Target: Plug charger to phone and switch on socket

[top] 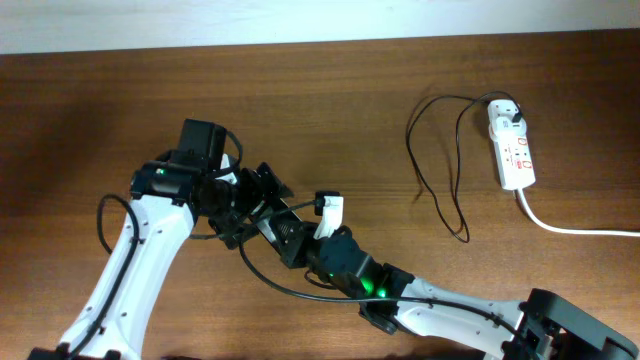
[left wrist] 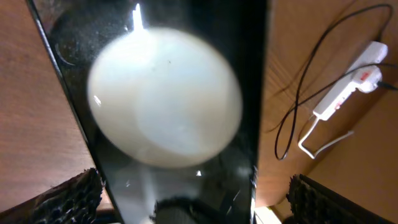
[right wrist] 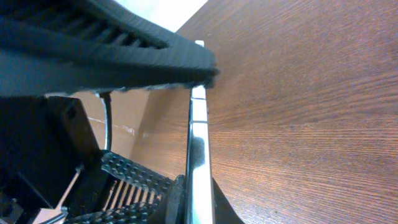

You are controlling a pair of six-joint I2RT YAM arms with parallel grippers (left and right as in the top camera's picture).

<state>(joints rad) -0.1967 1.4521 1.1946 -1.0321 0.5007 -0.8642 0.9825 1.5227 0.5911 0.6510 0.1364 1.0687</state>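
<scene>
The phone's broad side faces my left gripper in the left wrist view. My left gripper needs to stay open and move about 3 cm to the right first, then close on the phone.
The phone (left wrist: 168,99), black with a large white circle on its face, fills the left wrist view. In the right wrist view it shows edge-on (right wrist: 199,137). My right gripper (right wrist: 199,202) is shut on its lower edge and holds it off the table. My left gripper (left wrist: 193,196) is open, with a finger on each side of the phone. In the overhead view both grippers (top: 262,195) (top: 287,235) meet at centre left and hide the phone. The socket (top: 512,150) lies far right with the charger's adapter (top: 512,118) in it. The charger cable (top: 440,170) loops loose on the table.
The socket's thick white cord (top: 580,228) runs off to the right edge. The socket (left wrist: 345,87) and cable (left wrist: 298,106) also show at the right of the left wrist view. The brown wooden table (top: 330,110) ends at a pale wall at the back.
</scene>
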